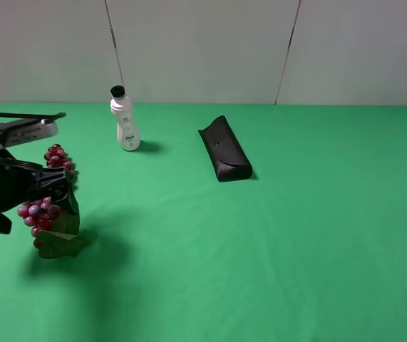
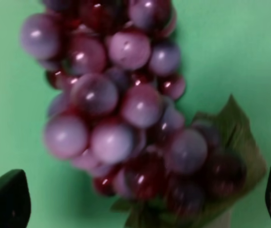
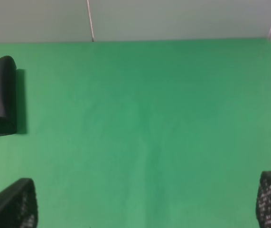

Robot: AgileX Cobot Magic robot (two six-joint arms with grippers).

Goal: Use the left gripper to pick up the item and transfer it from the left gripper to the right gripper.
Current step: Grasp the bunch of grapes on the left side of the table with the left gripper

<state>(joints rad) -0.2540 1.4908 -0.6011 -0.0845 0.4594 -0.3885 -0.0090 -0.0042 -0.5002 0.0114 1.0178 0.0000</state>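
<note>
My left gripper lowers next, before it closes on the lower grapes [image 1: 44,223], since its fingers still end above the grapes and green leaves.
The bunch of red-purple grapes with green leaves [image 1: 43,210] lies on the green cloth at the far left. My left gripper [image 1: 60,187] reaches over the middle of the bunch, so grapes show on both sides of the arm. In the left wrist view the grapes [image 2: 121,104] fill the picture, blurred and very close. The left gripper [image 2: 140,202] is open, with its two fingertips [image 2: 4,199] wide apart on either side of the bunch. My right gripper [image 3: 144,204] is open and empty over bare cloth. It is out of the exterior high view.
A white bottle with a black cap [image 1: 124,120] stands at the back left. A black oblong glasses case [image 1: 224,149] lies at the back centre. It also shows in the right wrist view [image 3: 0,95]. Pale wall panels [image 1: 203,50] stand behind the cloth.
</note>
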